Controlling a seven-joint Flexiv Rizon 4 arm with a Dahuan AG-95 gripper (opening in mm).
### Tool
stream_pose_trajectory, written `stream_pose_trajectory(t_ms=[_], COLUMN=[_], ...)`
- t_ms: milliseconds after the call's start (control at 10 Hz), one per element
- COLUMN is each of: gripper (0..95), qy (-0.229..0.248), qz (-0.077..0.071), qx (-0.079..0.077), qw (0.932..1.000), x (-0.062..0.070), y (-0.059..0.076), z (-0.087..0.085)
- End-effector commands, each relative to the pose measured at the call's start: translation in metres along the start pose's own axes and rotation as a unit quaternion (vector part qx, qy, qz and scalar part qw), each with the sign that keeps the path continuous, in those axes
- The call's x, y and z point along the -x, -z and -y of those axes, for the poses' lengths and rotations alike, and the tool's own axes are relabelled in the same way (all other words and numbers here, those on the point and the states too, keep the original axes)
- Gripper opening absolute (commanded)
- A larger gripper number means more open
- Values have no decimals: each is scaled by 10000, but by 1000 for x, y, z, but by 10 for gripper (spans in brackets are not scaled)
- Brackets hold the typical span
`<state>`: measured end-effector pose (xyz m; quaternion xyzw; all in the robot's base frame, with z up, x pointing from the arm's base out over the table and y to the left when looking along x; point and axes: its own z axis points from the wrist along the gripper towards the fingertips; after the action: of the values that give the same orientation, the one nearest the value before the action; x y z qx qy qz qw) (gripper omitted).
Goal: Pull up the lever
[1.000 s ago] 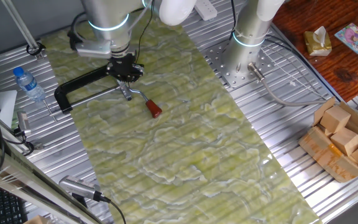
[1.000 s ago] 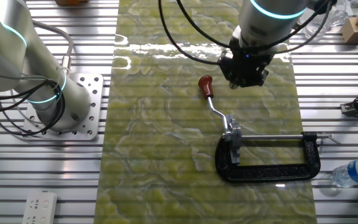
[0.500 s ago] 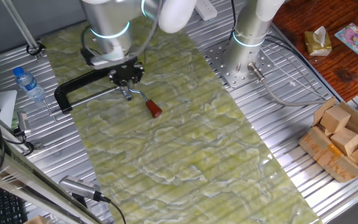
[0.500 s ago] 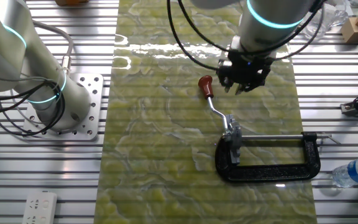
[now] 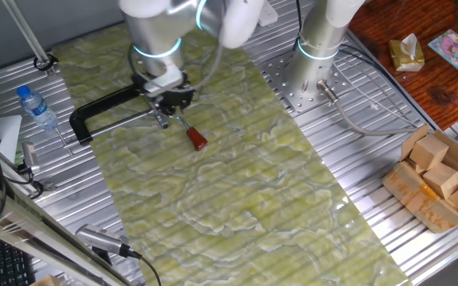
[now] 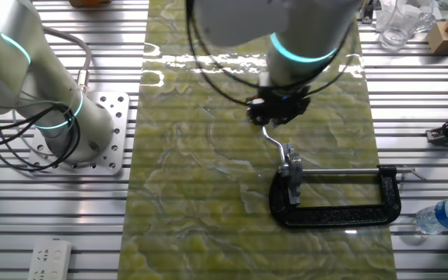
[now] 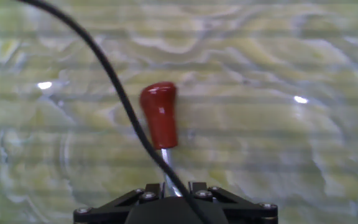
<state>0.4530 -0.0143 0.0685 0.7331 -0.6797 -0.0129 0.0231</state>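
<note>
Next, my gripper grabs the lever by its thin silver rod [image 5: 181,127], behind the red-brown cap [image 5: 199,141], to pull the lever up.
The lever is a thin silver rod [image 5: 181,127] with a red-brown cap [image 5: 199,141]. It lies low on the green mat, jointed to a small metal base [image 6: 290,165] at the end of the black C-clamp [image 6: 333,211]. My gripper [image 5: 171,103] hangs over the rod near its cap. In the hand view the cap [image 7: 159,115] lies ahead. The rod [image 7: 168,169] runs back between my fingertips [image 7: 149,190], and the gripper [image 7: 174,185] is open with a gap beside the rod. In the other fixed view the gripper [image 6: 274,115] hides the cap.
The clamp's long screw rod [image 6: 348,171] runs right from the base. A water bottle [image 5: 36,107] stands left of the clamp. A second arm's base [image 5: 312,71] sits at the mat's far side. A black cable [image 7: 104,74] crosses the hand view.
My gripper has moved down and slightly sideways over the lever. It now straddles the rod and hides the cap in the other fixed view. The lever has not moved.
</note>
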Motion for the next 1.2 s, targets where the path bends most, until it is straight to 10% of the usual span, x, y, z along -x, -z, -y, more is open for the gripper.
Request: stream_pose_trajectory(t_ms=[100,400,500,1000,1100,1200], gripper=[190,190,380,380,190,190], qy=[-7,102,275,398,380,349], qz=[30,21,-46,-254,-343,-411], qx=[18,9,-45,-85,-80,-85], qw=[10000,9999,9996,9988,9987,9985], x=[1,5,9,11,12,12], y=[-8,-14,-15,-15,-16,-18], z=[0,1,3,3,3,4])
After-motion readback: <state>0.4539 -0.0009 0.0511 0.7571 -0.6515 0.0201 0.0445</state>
